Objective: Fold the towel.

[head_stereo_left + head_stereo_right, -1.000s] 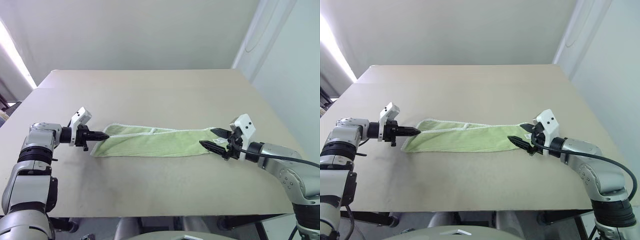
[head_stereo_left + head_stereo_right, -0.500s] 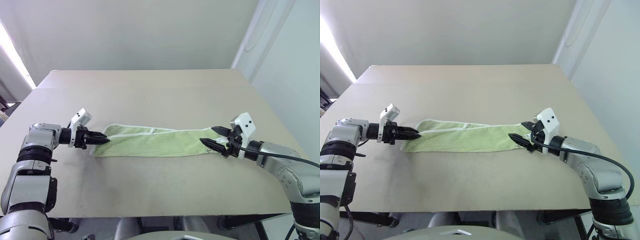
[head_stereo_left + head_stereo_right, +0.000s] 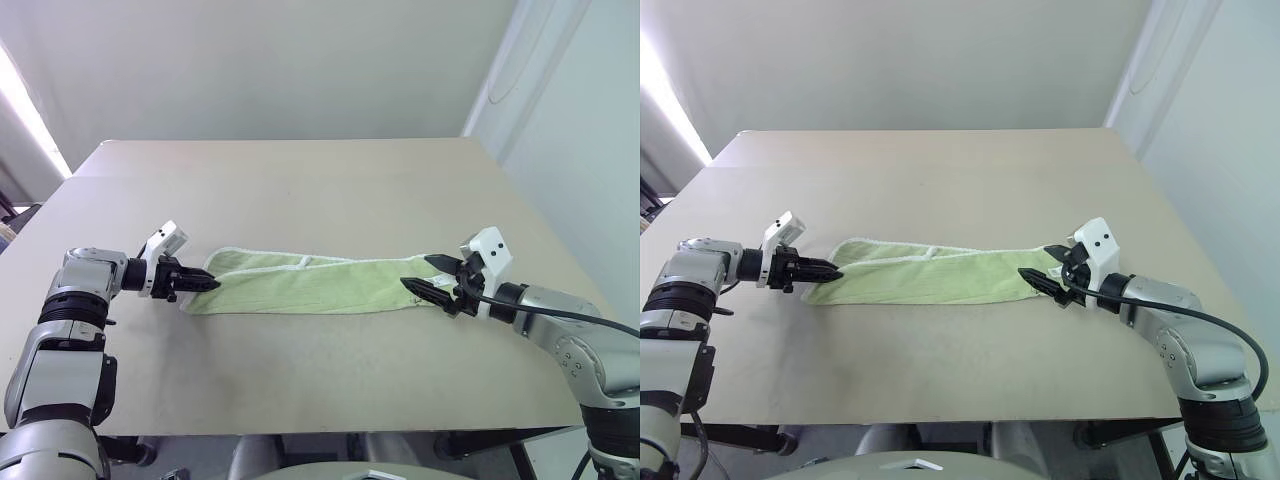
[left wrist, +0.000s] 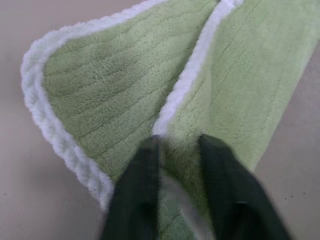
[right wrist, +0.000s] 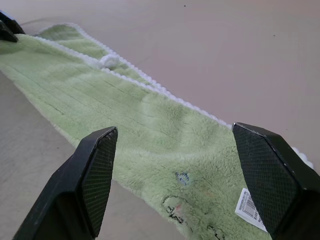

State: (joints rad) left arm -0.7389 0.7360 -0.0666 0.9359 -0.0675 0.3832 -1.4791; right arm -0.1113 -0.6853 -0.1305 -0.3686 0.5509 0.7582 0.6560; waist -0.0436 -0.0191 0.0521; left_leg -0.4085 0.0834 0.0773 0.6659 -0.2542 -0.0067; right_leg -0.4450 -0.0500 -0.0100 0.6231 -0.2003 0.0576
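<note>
My right gripper grabs the towel's pale hem at its end corner [image 5: 303, 157] next, since the towel's cloth lies slack along the table.
The light-green towel [image 3: 310, 283] lies as a long, narrow folded strip across the table [image 3: 320, 190], running left to right. My left gripper [image 3: 212, 284] is at its left end. In the left wrist view its fingers [image 4: 135, 195] stand close together with cloth showing in the gap between them. My right gripper [image 3: 416, 272] is open at the towel's right end, one finger on each side of the cloth and just above it. The small white tag [image 5: 248, 204] lies near the right finger [image 5: 270, 170].
The beige table stretches wide beyond the towel. Its front edge [image 3: 330, 432] runs close below both arms. A white wall [image 3: 580, 120] rises to the right of the table.
The left gripper's fingers parted at the towel's left end and are still slightly apart, tipping slightly downward. The right arm has not moved.
</note>
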